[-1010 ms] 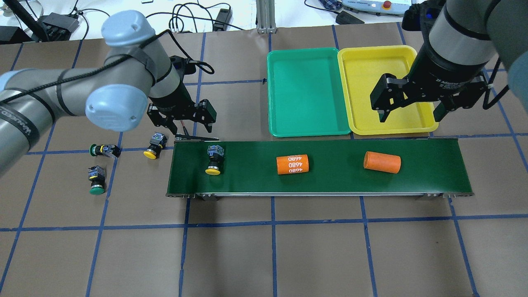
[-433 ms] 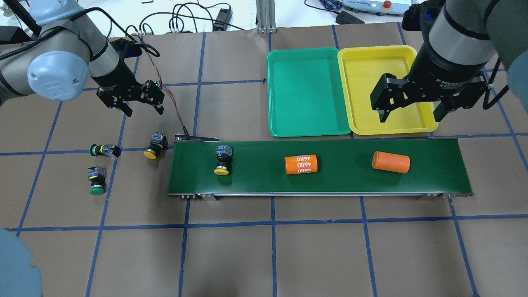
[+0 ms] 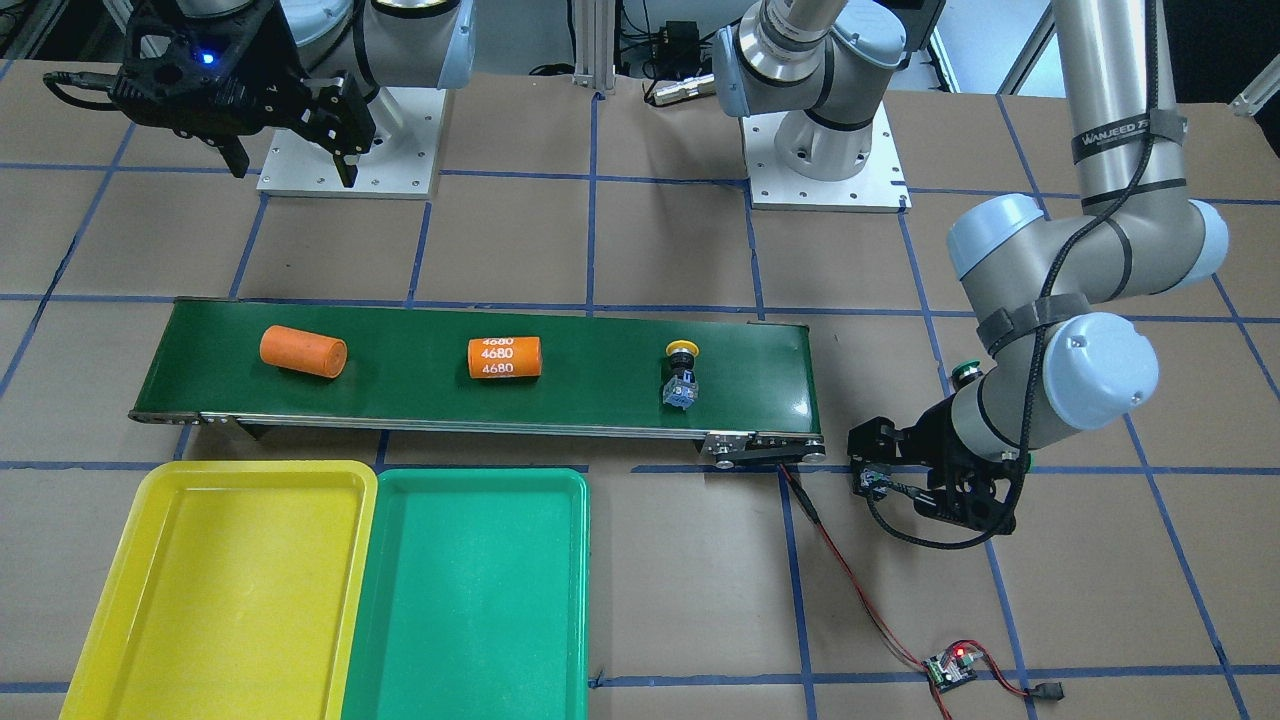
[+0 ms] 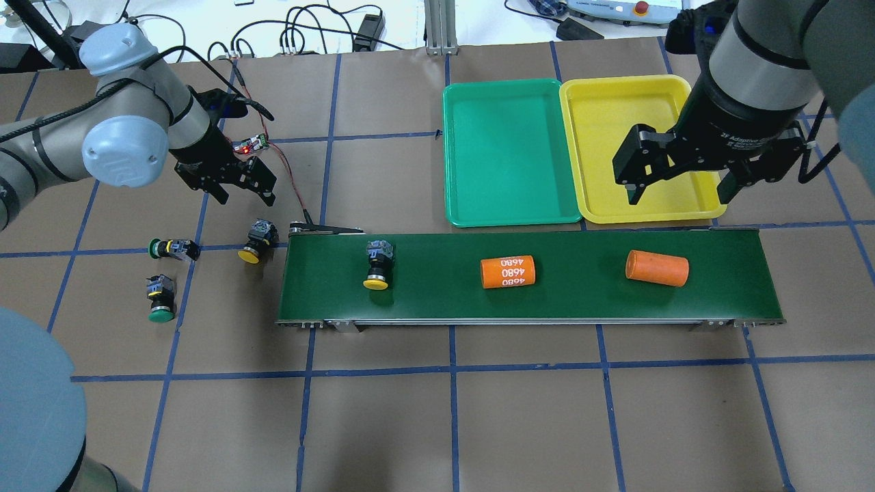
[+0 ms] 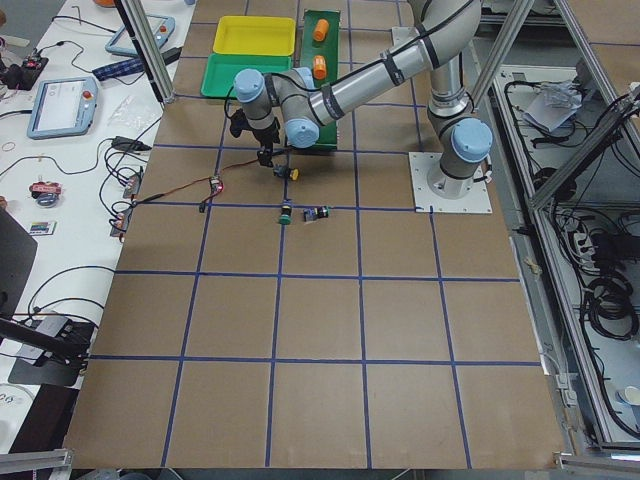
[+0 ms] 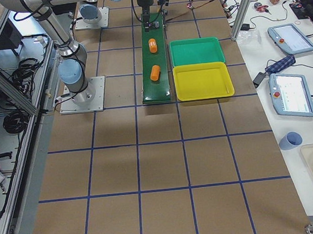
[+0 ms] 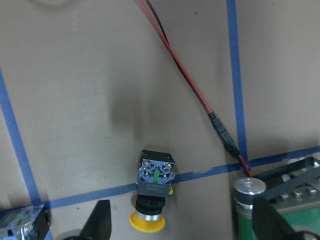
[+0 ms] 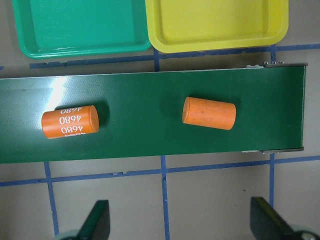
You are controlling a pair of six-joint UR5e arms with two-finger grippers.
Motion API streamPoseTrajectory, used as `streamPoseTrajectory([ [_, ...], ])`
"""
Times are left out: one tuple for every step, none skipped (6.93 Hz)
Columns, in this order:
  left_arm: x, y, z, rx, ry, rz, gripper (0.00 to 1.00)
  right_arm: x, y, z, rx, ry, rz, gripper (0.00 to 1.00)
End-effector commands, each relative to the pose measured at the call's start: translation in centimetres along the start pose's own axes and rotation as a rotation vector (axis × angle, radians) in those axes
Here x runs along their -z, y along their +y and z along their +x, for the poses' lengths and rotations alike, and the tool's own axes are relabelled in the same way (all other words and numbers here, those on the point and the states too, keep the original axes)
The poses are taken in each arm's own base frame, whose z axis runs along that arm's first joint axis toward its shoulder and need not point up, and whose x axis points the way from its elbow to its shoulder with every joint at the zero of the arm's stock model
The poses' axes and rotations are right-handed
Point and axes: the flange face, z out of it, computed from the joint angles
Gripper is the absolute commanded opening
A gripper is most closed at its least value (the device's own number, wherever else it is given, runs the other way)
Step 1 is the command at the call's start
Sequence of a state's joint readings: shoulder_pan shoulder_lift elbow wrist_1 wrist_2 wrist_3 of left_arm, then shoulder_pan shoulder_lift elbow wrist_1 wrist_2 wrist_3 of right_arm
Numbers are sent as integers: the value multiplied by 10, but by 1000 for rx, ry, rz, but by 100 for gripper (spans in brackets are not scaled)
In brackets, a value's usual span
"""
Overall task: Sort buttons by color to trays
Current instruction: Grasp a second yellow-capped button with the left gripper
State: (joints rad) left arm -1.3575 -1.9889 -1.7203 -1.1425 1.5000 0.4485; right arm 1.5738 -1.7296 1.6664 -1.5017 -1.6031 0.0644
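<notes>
I need to sort the yellow-capped button point(image 7: 147, 221) by color, so next I should grab it with my left gripper by its boxy switch body point(image 7: 155, 180).
One yellow button point(image 4: 377, 264) lies on the dark-green conveyor belt point(image 4: 560, 301) near its left end. A second yellow button point(image 4: 254, 243) lies on the table just left of the belt; it also shows in the left wrist view point(image 7: 154, 192). Two green buttons point(image 4: 171, 248) point(image 4: 160, 298) lie further left. My left gripper point(image 4: 246, 198) is open and empty, above and just beyond the second yellow button. My right gripper point(image 4: 678, 197) is open and empty, high above the belt, in front of the yellow tray point(image 4: 636, 123). The green tray point(image 4: 509, 154) stands beside it. Both trays hold nothing.
Two orange cylinders ride the belt, one marked 4680 point(image 4: 507, 271) and one plain point(image 4: 657, 268). A red-black wire point(image 4: 287, 179) runs from a small circuit board point(image 4: 250, 143) to the belt's left end, close to my left gripper.
My left gripper moved left, away from the belt's left end, still open. The belt carried the yellow button and both orange cylinders to the right. The right gripper has not moved.
</notes>
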Motion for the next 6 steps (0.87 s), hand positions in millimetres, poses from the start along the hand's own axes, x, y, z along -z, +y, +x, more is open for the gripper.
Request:
streamPoseTrajectory([
  [-54,9,-7,-47,-59,-20,100,-2,0,0,0,0,-2,100],
  [-66,9,-8,-43,-80,11,100,-2,0,0,0,0,-2,100],
  [-76,11,-7,-19,-70,-4,67,-2,0,0,0,0,-2,100],
  [-72,9,-6,-5,-72,0,1,-2,1,0,0,0,-3,100],
  [-57,8,-5,-8,-86,24,0,-2,1,0,0,0,-3,100],
  [-49,8,-3,-10,-90,39,0,-2,1,0,0,0,-3,100],
])
